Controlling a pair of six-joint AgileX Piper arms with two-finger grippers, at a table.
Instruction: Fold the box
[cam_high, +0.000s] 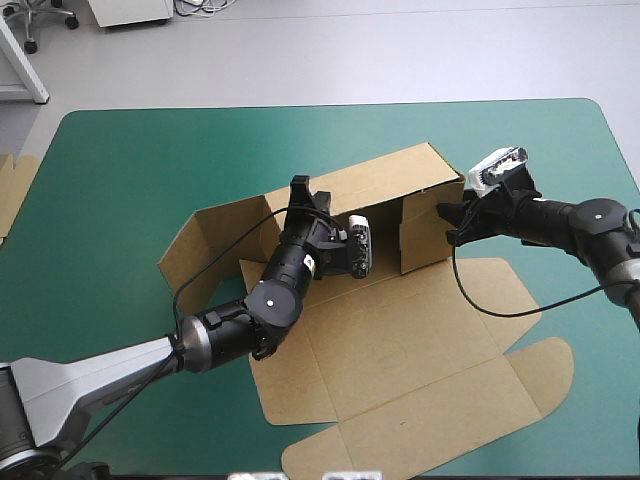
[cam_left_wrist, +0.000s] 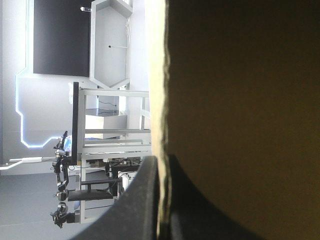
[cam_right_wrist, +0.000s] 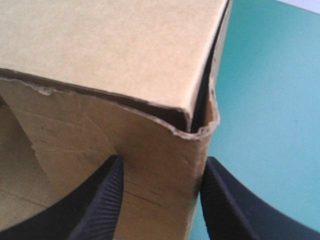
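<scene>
My right gripper grabs the raised board by its outer edge (cam_right_wrist: 196, 175) next, to hold the box's side upright for folding.
The brown box (cam_high: 400, 340) lies partly folded in the middle of the table, its base and lid flat and its far wall (cam_high: 400, 180) raised. My left gripper (cam_high: 300, 192) reaches over the base to the raised wall's top edge. In the left wrist view that gripper (cam_left_wrist: 162, 165) is shut on the box, the board's pale edge (cam_left_wrist: 159, 100) running up between the black fingers. My right gripper (cam_high: 448, 222) is at the wall's right end. In the right wrist view it (cam_right_wrist: 160, 175) stands open, its fingers straddling the box's corner panel (cam_right_wrist: 150, 155).
An edge of more brown board (cam_high: 12, 190) shows at the table's left edge. The teal-green cover (cam_high: 150, 160) stretches bare to the left of and beyond the box. A curved lid flap (cam_high: 545, 365) points toward the right front corner.
</scene>
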